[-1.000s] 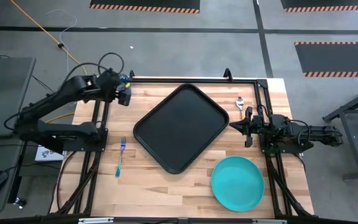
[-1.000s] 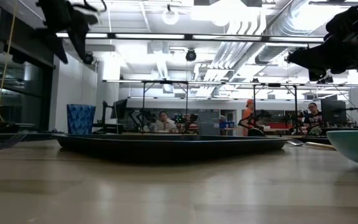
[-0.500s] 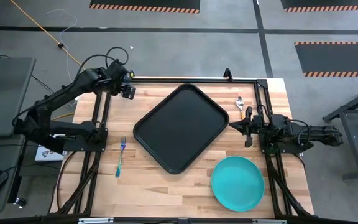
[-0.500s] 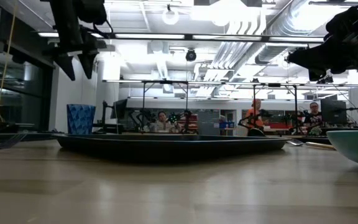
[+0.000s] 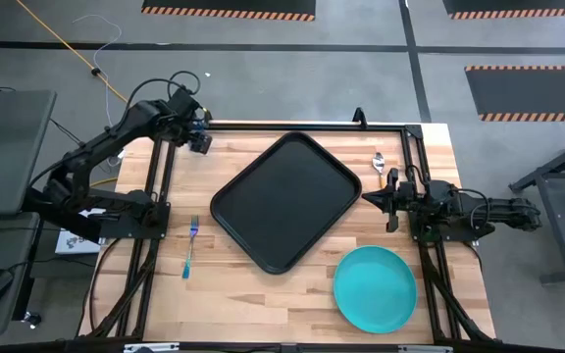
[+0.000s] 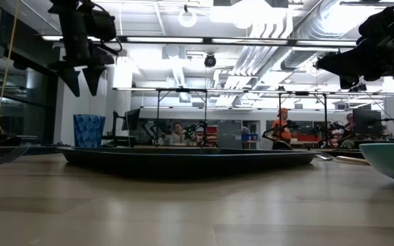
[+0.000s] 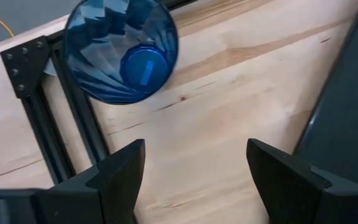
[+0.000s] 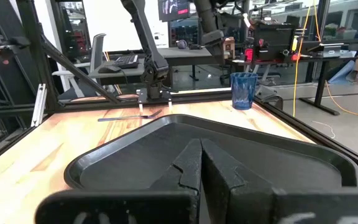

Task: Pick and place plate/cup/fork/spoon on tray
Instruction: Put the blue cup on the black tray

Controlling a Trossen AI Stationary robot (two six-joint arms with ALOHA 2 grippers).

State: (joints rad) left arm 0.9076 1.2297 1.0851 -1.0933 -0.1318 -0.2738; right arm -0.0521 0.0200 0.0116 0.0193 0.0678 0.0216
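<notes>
The dark-blue cup should go on the tray, so the robot's left gripper should next grab the cup by the side of its rim.
The dark-blue cup stands upright on the table's far left corner, beside the black tray; it also shows in the low view. My left gripper is open, points down and hovers above the table just beside the cup, touching nothing; the low view shows it above the cup's height. My right gripper is shut and empty, held level above the table at the tray's right side. The turquoise plate, the fork and the spoon lie on the table.
A black frame rail runs along the table's left edge close to the cup. The tray lies turned cornerwise in the table's middle. The plate sits at the near right, the fork at the near left, and the spoon at the far right.
My left gripper has moved toward the table's far edge and come down toward the cup. It has tipped from a slant to pointing straight down. Its fingers stay open.
</notes>
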